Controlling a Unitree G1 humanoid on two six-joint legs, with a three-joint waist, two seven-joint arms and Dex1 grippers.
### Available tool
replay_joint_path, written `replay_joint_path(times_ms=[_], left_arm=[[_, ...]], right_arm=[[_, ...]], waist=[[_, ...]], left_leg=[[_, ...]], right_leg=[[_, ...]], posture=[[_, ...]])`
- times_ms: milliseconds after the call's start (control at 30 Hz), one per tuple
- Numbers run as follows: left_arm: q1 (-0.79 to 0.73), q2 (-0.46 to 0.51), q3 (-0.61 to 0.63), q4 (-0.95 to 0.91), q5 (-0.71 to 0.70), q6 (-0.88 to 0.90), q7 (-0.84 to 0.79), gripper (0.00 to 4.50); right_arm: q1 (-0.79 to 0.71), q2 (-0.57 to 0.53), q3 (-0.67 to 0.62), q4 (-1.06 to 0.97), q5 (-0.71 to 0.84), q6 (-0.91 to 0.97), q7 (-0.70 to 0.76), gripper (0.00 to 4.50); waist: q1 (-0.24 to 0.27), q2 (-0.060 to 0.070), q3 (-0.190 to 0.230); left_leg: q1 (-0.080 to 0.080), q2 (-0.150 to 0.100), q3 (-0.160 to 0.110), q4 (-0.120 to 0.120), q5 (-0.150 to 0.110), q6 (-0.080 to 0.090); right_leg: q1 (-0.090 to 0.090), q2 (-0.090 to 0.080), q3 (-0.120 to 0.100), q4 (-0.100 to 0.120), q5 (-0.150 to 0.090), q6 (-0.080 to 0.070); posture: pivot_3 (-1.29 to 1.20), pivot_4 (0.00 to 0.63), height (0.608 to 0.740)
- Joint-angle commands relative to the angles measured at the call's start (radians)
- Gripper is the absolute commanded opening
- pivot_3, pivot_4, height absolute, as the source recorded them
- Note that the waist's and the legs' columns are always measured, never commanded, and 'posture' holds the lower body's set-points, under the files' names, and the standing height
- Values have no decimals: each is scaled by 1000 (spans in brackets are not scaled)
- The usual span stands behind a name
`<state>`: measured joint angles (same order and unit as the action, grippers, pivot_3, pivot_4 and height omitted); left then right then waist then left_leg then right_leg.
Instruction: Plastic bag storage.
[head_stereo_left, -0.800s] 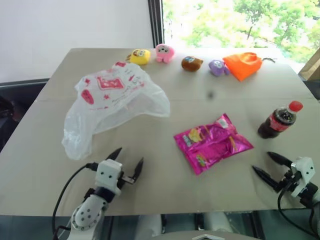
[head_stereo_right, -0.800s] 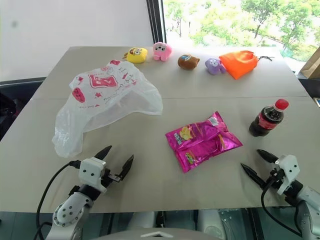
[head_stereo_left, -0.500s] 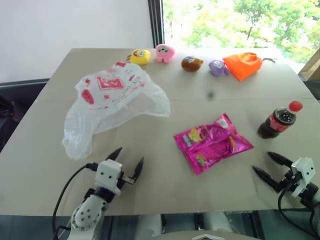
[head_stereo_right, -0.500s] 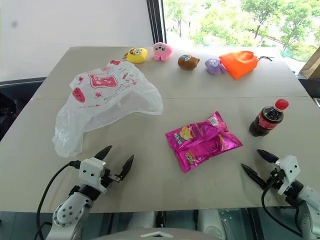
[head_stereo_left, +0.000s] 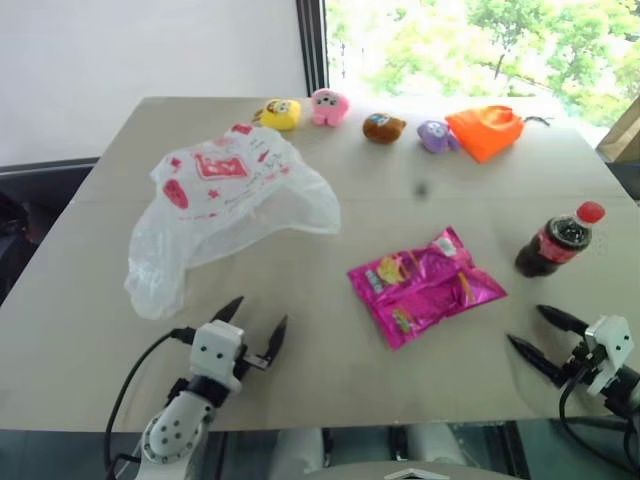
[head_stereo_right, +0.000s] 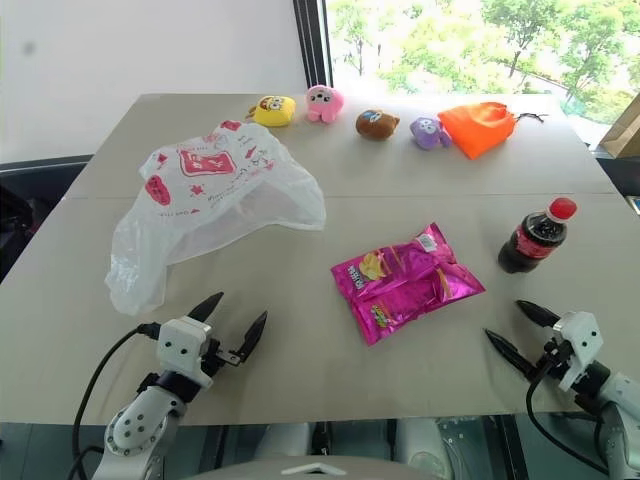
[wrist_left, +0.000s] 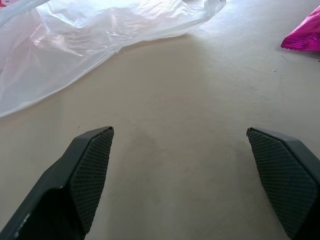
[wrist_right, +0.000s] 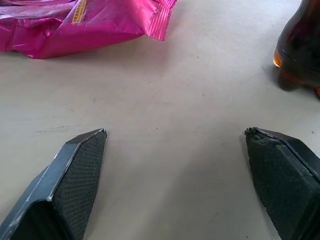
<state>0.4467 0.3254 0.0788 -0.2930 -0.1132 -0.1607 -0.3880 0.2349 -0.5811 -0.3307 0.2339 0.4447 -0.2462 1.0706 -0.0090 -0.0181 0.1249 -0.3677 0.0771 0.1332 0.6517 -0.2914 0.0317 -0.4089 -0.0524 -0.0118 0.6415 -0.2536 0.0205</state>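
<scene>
The thin plastic bag (head_stereo_left: 222, 185) is crumpled and slack, and its loose open edge lifts off the table, so I need to grab the bag there next with my left gripper.
The plastic bag (head_stereo_left: 225, 200), thin translucent white with red prints, lies crumpled on the left half of the table; its near edge (wrist_left: 75, 45) shows ahead of my left fingers. My left gripper (head_stereo_left: 256, 318) hovers open over the table's front left, just short of the bag, with nothing between its fingers. Over the front right corner my right gripper (head_stereo_left: 535, 330) is open and empty, near the cola bottle (head_stereo_left: 558, 240) and the magenta snack packet (head_stereo_left: 425, 285).
Along the far edge sit several small plush toys, among them a yellow one (head_stereo_left: 280, 113) and a pink one (head_stereo_left: 327, 105), and an orange cloth pouch (head_stereo_left: 485, 131). The beige table (head_stereo_left: 420, 195) has bare surface between bag and packet. A window lies beyond.
</scene>
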Motion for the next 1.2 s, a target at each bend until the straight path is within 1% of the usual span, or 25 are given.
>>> replay_joint_path(times_ms=[33, 100, 200, 267, 400, 500, 567, 667, 733, 833, 1000, 1167, 1200], left_arm=[[18, -6, 10, 1, 1, -10, 7, 4500], [19, -10, 12, 1, 1, -14, 11, 4500], [12, -27, 46, -18, -7, -12, 45, 4500], [8, -28, 71, -26, 8, -34, 66, 4500], [10, -32, 132, -56, 103, -96, 147, 4500], [1, -79, 218, -74, 207, -112, 296, 4500], [-15, -110, 251, -81, 249, -102, 366, 4500], [-44, -138, 266, -77, 291, -76, 425, 4500], [-59, -144, 261, -69, 296, -59, 431, 4500], [-88, -147, 271, -47, 266, -12, 427, 4500], [-136, -99, 287, 25, 212, 79, 367, 4500], [-202, -58, 295, 78, 182, 128, 354, 4500], [-213, -53, 297, 87, 177, 127, 354, 4255]], right_arm=[[1, -18, -18, 8, 2, -13, 12, 4473], [0, -21, -16, 10, -1, -16, 17, 4473], [26, -40, 16, -5, -33, -68, 74, 4473], [52, -50, 34, -42, -27, -71, 108, 4473], [117, -59, 53, -212, 68, 8, 162, 4473], [187, -75, 86, -387, 113, 41, 202, 4473], [205, -68, 108, -497, 132, 97, 156, 4473], [168, -41, 143, -620, 154, 172, 59, 4473], [135, -32, 161, -663, 156, 208, 24, 4473], [100, -31, 180, -686, 154, 235, 8, 4473], [64, -25, 184, -712, 169, 265, -22, 4473], [63, -8, 193, -727, 164, 272, -46, 4473], [67, -4, 195, -728, 161, 271, -48, 4493]], waist=[[0, 0, 0], [0, 0, 0], [0, 0, 0], [1, 0, 0], [3, 0, 1], [0, 0, 1], [0, -3, 1], [0, -6, 1], [1, -8, 1], [5, -9, 1], [11, -9, 1], [14, -10, 1], [14, -10, 1]], left_leg=[[0, 0, 0, 0, 0, 0], [0, 0, 0, 0, 0, 0], [0, 0, 0, 0, 0, 0], [0, 0, -1, 0, 0, 0], [0, 1, -2, 0, 0, 0], [0, 1, -2, 0, 0, 0], [-1, 1, -1, 2, 0, 0], [0, 2, -1, 2, 0, 0], [-1, 1, -2, 3, 0, 0], [-1, 1, -2, 3, 0, 0], [-2, 0, -3, 3, 0, 0], [-2, 1, -3, 3, 0, 0], [-2, 1, -3, 4, 0, 0]], right_leg=[[0, 0, 0, 0, 0, 0], [0, 0, 0, 0, 0, 0], [0, 0, 0, 0, 0, 0], [0, 1, 0, 0, 0, 0], [0, 2, -1, 1, 0, 1], [0, 1, 0, 1, 0, 1], [0, 0, 0, 1, 0, 0], [0, 0, 0, 1, 0, 0], [0, 0, -1, 2, 0, 0], [0, 0, -1, 2, 0, 0], [0, 1, -3, 2, 2, 3], [0, 1, -3, 2, 2, 4], [0, 1, -3, 2, 2, 4]], posture=[[0, 150, 740], [0, 150, 740], [0, 150, 740], [0, 150, 740], [0, 150, 740], [0, 150, 740], [0, 150, 740], [0, 150, 740], [0, 150, 740], [0, 150, 740], [0, 150, 740], [0, 150, 740], [0, 150, 740]])
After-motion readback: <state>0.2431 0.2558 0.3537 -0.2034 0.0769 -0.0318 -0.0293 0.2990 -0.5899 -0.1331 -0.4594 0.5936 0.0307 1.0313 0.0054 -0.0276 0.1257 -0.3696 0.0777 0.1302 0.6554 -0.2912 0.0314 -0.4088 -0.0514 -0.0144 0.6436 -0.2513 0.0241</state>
